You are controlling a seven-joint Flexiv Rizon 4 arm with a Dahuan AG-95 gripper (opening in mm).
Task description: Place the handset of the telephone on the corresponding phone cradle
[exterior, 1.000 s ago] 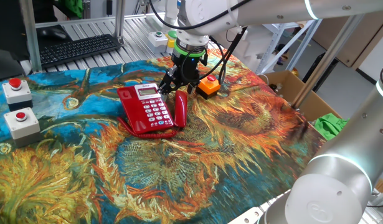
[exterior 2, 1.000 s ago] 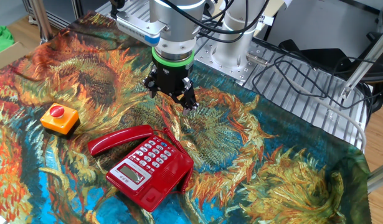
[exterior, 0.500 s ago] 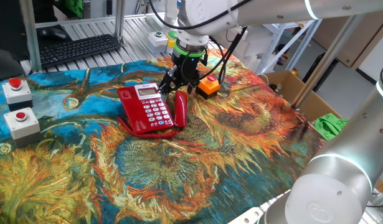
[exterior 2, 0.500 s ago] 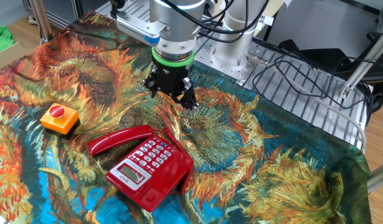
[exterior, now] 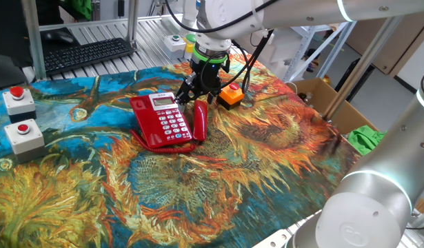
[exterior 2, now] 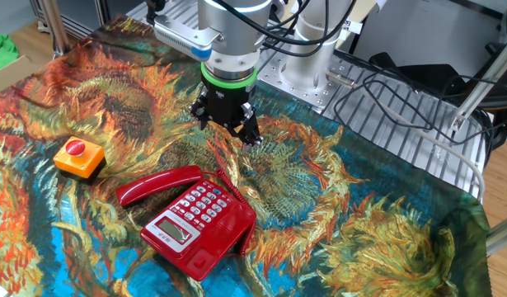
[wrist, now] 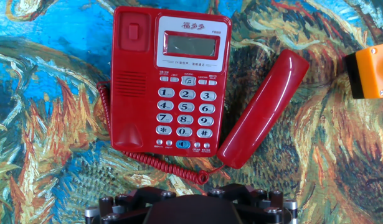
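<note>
Next, my gripper grabs the red handset (wrist: 263, 109) by its far end, to seat the handset on the phone cradle (wrist: 129, 81).
The red telephone (exterior: 163, 117) lies flat on the painted cloth, with white keys and a display; it also shows in the other fixed view (exterior 2: 199, 223) and the hand view (wrist: 169, 81). Its phone cradle (wrist: 129, 81), the long recess beside the keypad, is empty. The handset (wrist: 263, 118) lies on the cloth on the keypad side, tilted, apart from the cradle; it also shows in both fixed views (exterior: 200, 124) (exterior 2: 158, 186). A coiled red cord (wrist: 172, 168) runs from it. My gripper (exterior 2: 228, 132) hangs open and empty above the cloth, past the phone's lower end (exterior: 194, 93).
An orange button box (exterior: 231, 96) stands just right of the handset (wrist: 368, 74). Two grey boxes with red buttons (exterior: 18, 100) (exterior: 24, 134) sit at the left edge. A keyboard (exterior: 87, 54) lies behind the cloth, and a cardboard box (exterior: 322, 96) is at the right.
</note>
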